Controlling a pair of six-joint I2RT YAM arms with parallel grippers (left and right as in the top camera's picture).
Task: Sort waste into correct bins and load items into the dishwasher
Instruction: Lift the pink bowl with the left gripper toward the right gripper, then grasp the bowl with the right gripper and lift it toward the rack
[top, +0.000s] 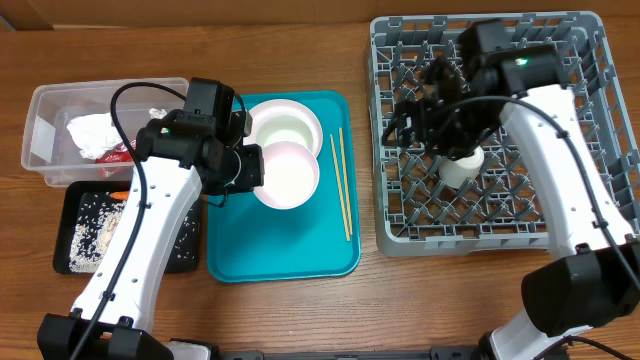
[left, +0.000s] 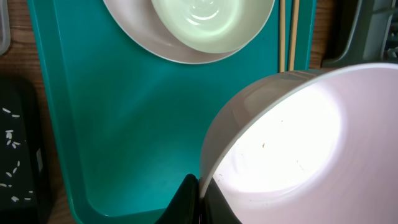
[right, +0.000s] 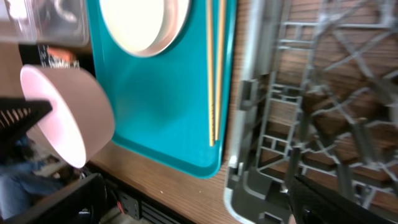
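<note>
The tilted pink bowl has a free rim opposite my left gripper. My right gripper will grab the bowl by that rim next, to load it into the dishwasher rack.
My left gripper is shut on the rim of a pink bowl, which hangs tilted over the teal tray. The left wrist view shows the fingers pinching the rim of that bowl. A white bowl sits on a plate on the tray, and the chopsticks lie beside it. My right gripper hangs open and empty over the grey dishwasher rack. A small white cup lies in the rack next to it. The right wrist view shows the rack edge, the chopsticks and the held bowl.
A clear tub at the far left holds white tissue and a red wrapper. In front of it the black tray holds rice and an orange carrot piece. Bare wooden table runs along the front.
</note>
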